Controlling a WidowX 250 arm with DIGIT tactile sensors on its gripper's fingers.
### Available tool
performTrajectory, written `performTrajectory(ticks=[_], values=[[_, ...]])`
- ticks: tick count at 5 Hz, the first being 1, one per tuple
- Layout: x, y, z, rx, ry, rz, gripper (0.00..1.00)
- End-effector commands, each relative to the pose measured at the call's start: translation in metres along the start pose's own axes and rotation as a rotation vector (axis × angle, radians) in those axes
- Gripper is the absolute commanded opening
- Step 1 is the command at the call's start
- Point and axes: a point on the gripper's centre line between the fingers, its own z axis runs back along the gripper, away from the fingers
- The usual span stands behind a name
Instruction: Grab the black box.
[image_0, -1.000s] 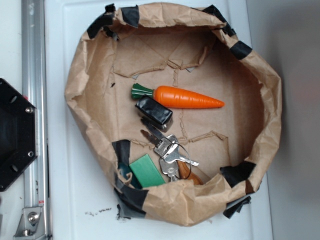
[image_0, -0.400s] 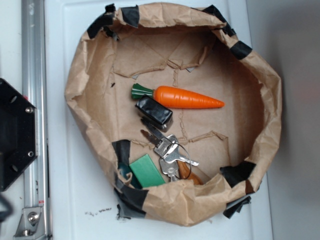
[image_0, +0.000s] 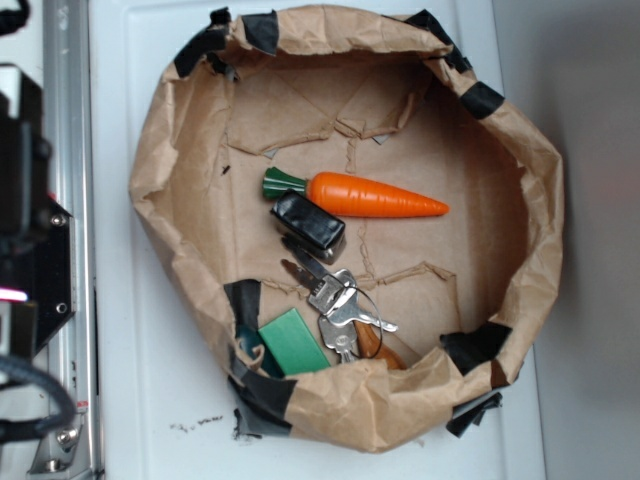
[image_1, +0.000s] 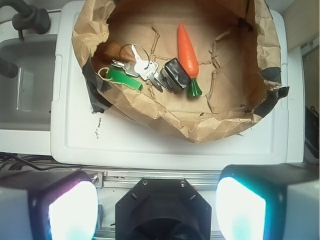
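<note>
The gripper will next pick the black box (image_0: 308, 222) out from beside the carrot (image_0: 375, 196), holding the box by its long sides.
The black box (image_0: 308, 222) is a small glossy block lying inside the brown paper bag (image_0: 160, 150), just below the green top of the toy carrot (image_0: 375, 196). In the wrist view the black box (image_1: 175, 75) rests against the carrot's (image_1: 187, 47) leafy end. My gripper (image_1: 157, 210) is open with its two bright fingers spread wide and nothing between them. It hangs over the black octagonal plate (image_1: 162, 200), well outside the bag and far from the box. In the exterior view only my blurred arm (image_0: 22, 190) shows at the left edge.
A bunch of keys (image_0: 340, 300) and a flat green block (image_0: 293, 342) lie in the bag near the box. The bag's crumpled wall (image_1: 165, 122) stands between gripper and box. A metal rail (image_0: 68, 120) runs along the left, and a white lid (image_1: 75, 140) lies under the bag.
My arm has come into the exterior view at the left edge and now covers part of the black octagonal plate. Nothing in the bag has moved.
</note>
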Motion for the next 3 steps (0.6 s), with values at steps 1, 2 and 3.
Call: performTrajectory(ticks=[1, 2, 3], values=[[0.04, 0.03, -0.009, 0.054, -0.098, -0.081, 1.0], [0.065, 0.05, -0.02, 0.108, -0.132, -0.116, 1.0], [0.074, 0.049, -0.063, 0.069, -0.074, -0.203, 1.0]])
